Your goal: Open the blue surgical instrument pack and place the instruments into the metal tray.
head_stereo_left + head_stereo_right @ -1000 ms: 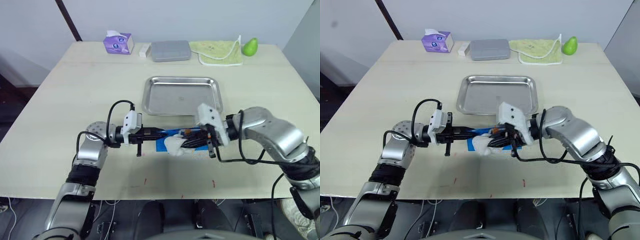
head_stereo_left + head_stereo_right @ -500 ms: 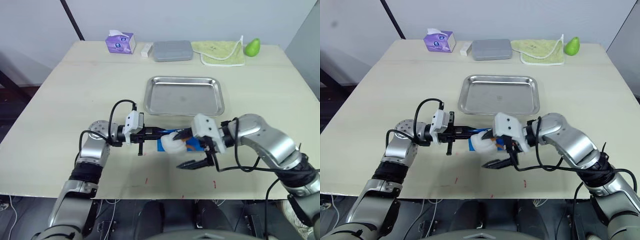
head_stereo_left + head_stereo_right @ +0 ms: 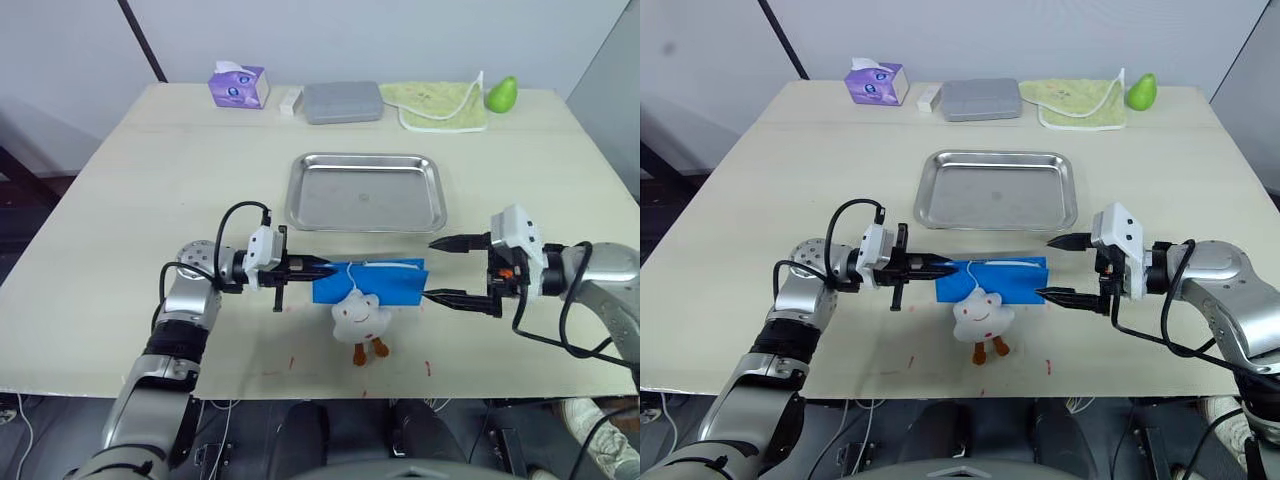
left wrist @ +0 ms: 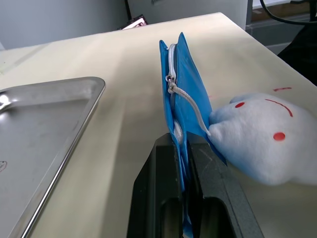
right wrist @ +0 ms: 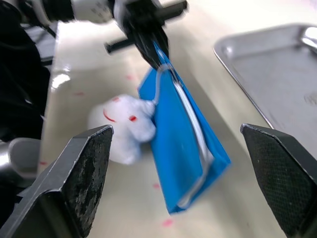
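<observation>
Next, my right gripper grabs the blue surgical instrument pack by its short end (image 3: 421,284) (image 5: 200,186) opposite the charm's cord, to open the pack.
The blue zippered pouch (image 3: 370,282) stands on its long edge in front of the metal tray (image 3: 366,195), zipper line on top. My left gripper (image 3: 325,268) is shut on the pouch's left end (image 4: 185,94). A white plush charm (image 3: 360,318) on a cord from the zipper lies on the table before the pouch. My right gripper (image 3: 430,268) is open just right of the pouch's right end, apart from it, with nothing between its fingers (image 5: 84,168). The tray holds nothing. The pouch's contents are hidden.
Along the far edge stand a purple tissue box (image 3: 237,85), a small white block (image 3: 290,98), a grey case (image 3: 342,101), a green cloth (image 3: 443,104) and a green pear-shaped object (image 3: 500,93). Small red marks dot the table near the front edge.
My right gripper opened, let go of the pouch and charm, and drew back to the right. The charm now lies on the table. The left gripper kept its hold.
</observation>
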`<state>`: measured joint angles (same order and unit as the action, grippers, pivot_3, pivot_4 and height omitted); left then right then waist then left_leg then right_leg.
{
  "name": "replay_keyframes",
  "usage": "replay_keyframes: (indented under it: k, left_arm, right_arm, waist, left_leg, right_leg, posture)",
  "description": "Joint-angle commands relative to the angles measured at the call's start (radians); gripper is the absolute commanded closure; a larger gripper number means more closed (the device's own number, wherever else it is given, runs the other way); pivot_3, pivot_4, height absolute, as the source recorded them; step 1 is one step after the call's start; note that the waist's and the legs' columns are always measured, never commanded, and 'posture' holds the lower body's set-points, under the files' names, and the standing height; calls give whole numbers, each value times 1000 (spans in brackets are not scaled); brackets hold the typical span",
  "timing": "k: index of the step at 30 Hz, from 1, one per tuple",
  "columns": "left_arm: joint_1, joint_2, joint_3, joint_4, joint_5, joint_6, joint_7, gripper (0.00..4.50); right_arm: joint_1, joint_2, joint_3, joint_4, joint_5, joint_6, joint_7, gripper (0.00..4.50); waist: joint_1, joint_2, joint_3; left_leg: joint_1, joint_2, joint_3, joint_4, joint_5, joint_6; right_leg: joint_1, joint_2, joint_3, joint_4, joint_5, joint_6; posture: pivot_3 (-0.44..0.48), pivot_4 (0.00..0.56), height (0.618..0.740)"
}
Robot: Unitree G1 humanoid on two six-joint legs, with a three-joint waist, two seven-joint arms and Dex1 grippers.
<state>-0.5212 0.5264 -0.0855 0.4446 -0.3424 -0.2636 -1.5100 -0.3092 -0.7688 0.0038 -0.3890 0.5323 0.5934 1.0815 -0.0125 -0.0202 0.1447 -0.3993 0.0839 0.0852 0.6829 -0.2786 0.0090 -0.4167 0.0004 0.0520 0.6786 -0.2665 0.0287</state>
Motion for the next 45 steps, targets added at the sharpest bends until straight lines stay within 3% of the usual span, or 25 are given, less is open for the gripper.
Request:
replay_keyframes:
  k: [1, 9, 23, 25, 26, 27, 34, 39, 43, 44, 45]
  left_arm:
    - [2, 3, -22, -1, 19, 10, -20, 4500]
    - [0, 9, -24, -29, 14, 28, -19, 4500]
    - [12, 12, -21, -57, 23, 29, -10, 4500]
    - [12, 12, -22, -59, 23, 30, -9, 4500]
    - [12, 12, -22, -59, 24, 30, -9, 4500]
    - [12, 12, -22, -60, 23, 31, -10, 4500]
    - [15, 18, -19, -72, 18, 53, -9, 4500]
    - [31, 18, -13, -79, 9, 59, -5, 4500]
    - [48, 27, 7, -126, -62, 201, -6, 4500]
    - [58, 34, 23, -154, -99, 265, 1, 3783]
    - [68, 46, 38, -179, -126, 309, 3, 3499]
  right_arm:
    - [-14, 41, 41, 60, -37, -84, 6, 157]
    - [-73, 153, 81, 227, -42, -149, 33, 157]
    - [-78, 162, 80, 257, -32, -135, 60, 157]
    - [-75, 159, 82, 258, -34, -135, 63, 381]
    - [-73, 159, 83, 259, -35, -136, 65, 879]
    - [-71, 159, 83, 260, -35, -137, 65, 1022]
    - [-62, 156, 93, 267, -55, -150, 74, 4293]
    - [-54, 154, 98, 268, -65, -162, 80, 4452]
    - [-56, 156, 96, 269, -65, -165, 80, 4452]
    - [-59, 155, 95, 268, -65, -165, 80, 4500]
    - [-61, 154, 91, 267, -62, -164, 79, 4500]
  waist:
    - [1, 0, 0]
    - [2, 0, 0]
    - [3, 0, 0]
    - [3, 0, 0]
    - [3, 0, 0]
    - [3, 0, 0]
    - [3, 0, 0]
    - [3, 0, 0]
    - [2, 0, 0]
    - [2, 0, 0]
    - [1, 0, 0]
  left_leg:
    - [0, 0, 0, 0, 0, 0]
    - [-1, 0, 0, 0, 0, 0]
    - [0, 0, 0, 0, 0, 0]
    - [0, 0, 0, 0, 0, 0]
    - [0, 0, 0, 0, 0, 0]
    - [0, 0, 0, 0, 0, 0]
    - [0, 0, 0, 0, 0, 0]
    - [0, 0, 0, 0, 0, 0]
    - [0, 0, 0, 0, 0, 0]
    - [0, 0, 0, 0, 0, 0]
    - [0, 0, 0, 0, 0, 0]
  right_leg:
    - [0, 0, 0, 0, 0, 0]
    - [0, 0, 0, 0, 0, 0]
    - [0, 0, 0, 0, 0, 0]
    - [0, 0, 0, 0, 0, 0]
    - [0, 0, 0, 0, 0, 0]
    - [0, 0, 0, 0, 0, 0]
    - [0, 0, 0, 0, 0, 0]
    - [0, 0, 0, 0, 0, 0]
    - [0, 0, 0, 0, 0, 0]
    - [0, 0, 0, 0, 0, 0]
    - [0, 0, 0, 0, 0, 0]
  posture:
    - [0, 150, 740]
    - [0, 150, 740]
    - [0, 150, 740]
    - [0, 150, 740]
    - [0, 150, 740]
    - [0, 150, 740]
    - [0, 150, 740]
    - [0, 150, 740]
    - [0, 150, 740]
    - [0, 150, 740]
    - [0, 150, 740]
